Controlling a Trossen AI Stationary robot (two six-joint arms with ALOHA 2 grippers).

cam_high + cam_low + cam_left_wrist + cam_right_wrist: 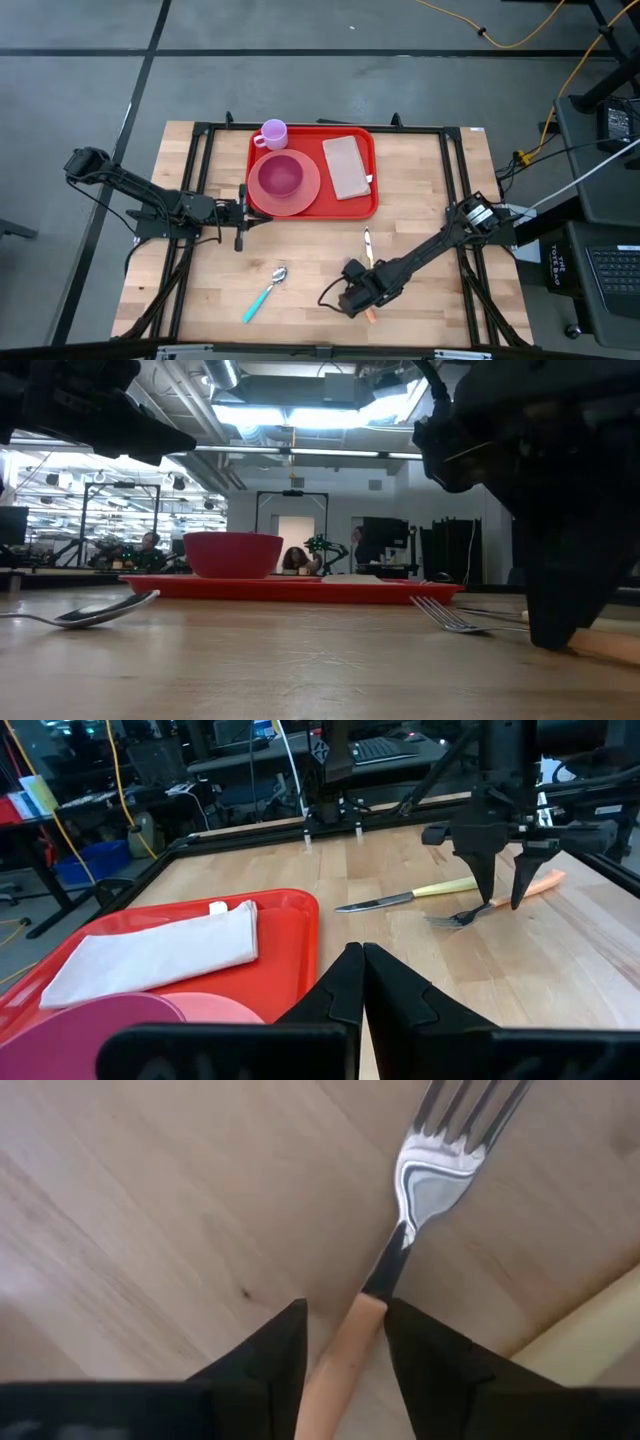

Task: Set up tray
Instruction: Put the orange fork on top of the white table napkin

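My right gripper should close on the handle now, because my fingers are on both sides of the orange handle (pixel 350 1338) behind the metal neck (pixel 388 1264).
The red tray (pixel 325 207) lies at the table's far middle. It holds a pink plate (pixel 300 195) with a bowl (pixel 281 175), a light purple cup (pixel 273 133) and a folded napkin (pixel 347 167). An orange-handled fork (pixel 440 1170) lies flat on the wood near the front right. My right gripper (pixel 345 1315) points down over it, open. Its fingers stand on either side of the handle (pixel 345 1350), just behind the metal neck. My left gripper (pixel 240 212) waits shut by the tray's left rim, above the table.
A yellow-handled knife (pixel 367 245) lies just beyond the fork, toward the tray. A teal-handled spoon (pixel 265 293) lies on the wood at the front left. A black frame (pixel 200 150) runs along the table's sides.
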